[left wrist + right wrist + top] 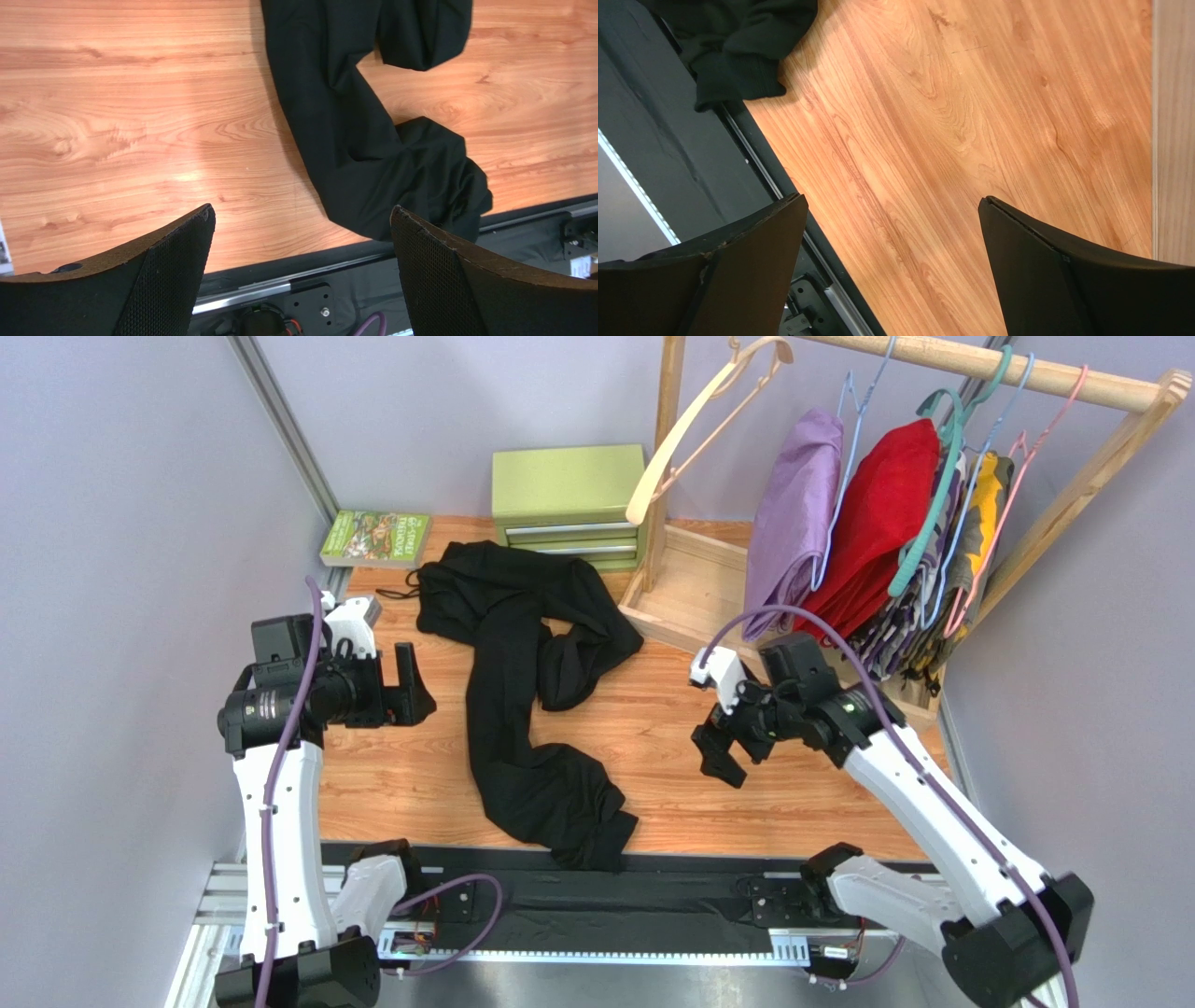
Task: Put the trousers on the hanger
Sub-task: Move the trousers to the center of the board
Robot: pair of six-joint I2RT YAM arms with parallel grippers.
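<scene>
The trousers (526, 686) should next be grabbed by my left gripper at the waistband's near corner (429, 623). Then the legs stay free to straighten.
The black trousers (526, 686) lie crumpled along the middle of the wooden table, from the back to the front edge. They also show in the left wrist view (358, 133) and their lower end in the right wrist view (738, 42). The beige wooden hanger (694, 423) hangs at the left end of the rail at the back. My left gripper (417, 686) is open and empty above the table left of the trousers; its jaws stand wide apart (302, 217). My right gripper (718, 752) is open and empty right of the trousers, above bare wood (892, 210).
A wooden clothes rail (982, 364) at the back right carries a purple garment (793, 504), a red garment (877, 518) and thin coloured hangers. A green box (568, 504) and a book (375, 536) sit at the back. A black strip (631, 889) runs along the table's front edge.
</scene>
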